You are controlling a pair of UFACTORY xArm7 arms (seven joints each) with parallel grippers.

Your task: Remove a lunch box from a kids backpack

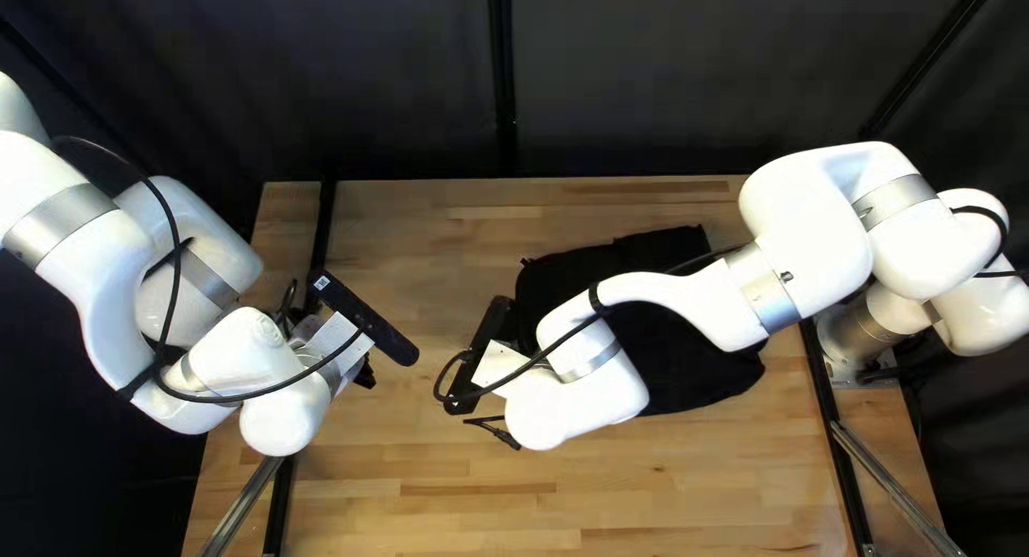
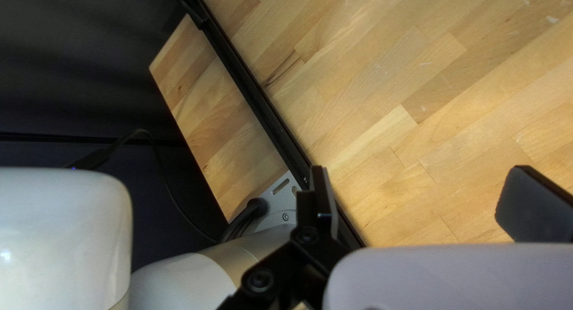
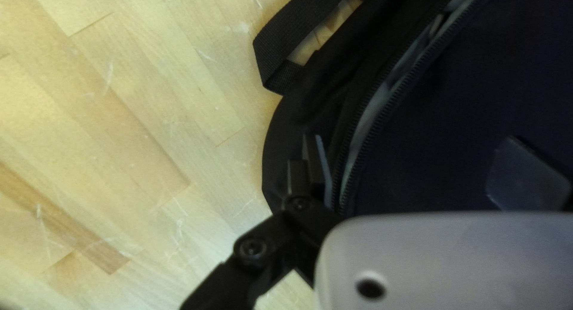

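My right gripper will next grab the flap by its zippered edge [image 3: 382, 118], so that the backpack opens and I can get at the lunch box.
The black backpack [image 1: 697, 369] lies on the table, partly covered by my right arm in the top left view. My right gripper [image 1: 495, 433] is at the backpack's left end there. In the right wrist view the right gripper [image 3: 422, 170] stands open over the backpack [image 3: 453, 107]; one finger is beside the zipper [image 3: 382, 101], whose gap shows grey lining. A strap loop [image 3: 292, 47] sticks out at the bag's edge. No lunch box can be seen. My left gripper [image 1: 366, 376] hangs left of the bag, and in its wrist view the left gripper [image 2: 427, 202] is open and empty.
The wooden table [image 1: 450, 503] has a black rail [image 2: 250, 95] along its left side, beside the left arm's base plate [image 2: 280, 193]. My right arm [image 1: 686, 300] reaches across the backpack. A dark curtain [image 1: 665, 75] hangs behind the far edge.
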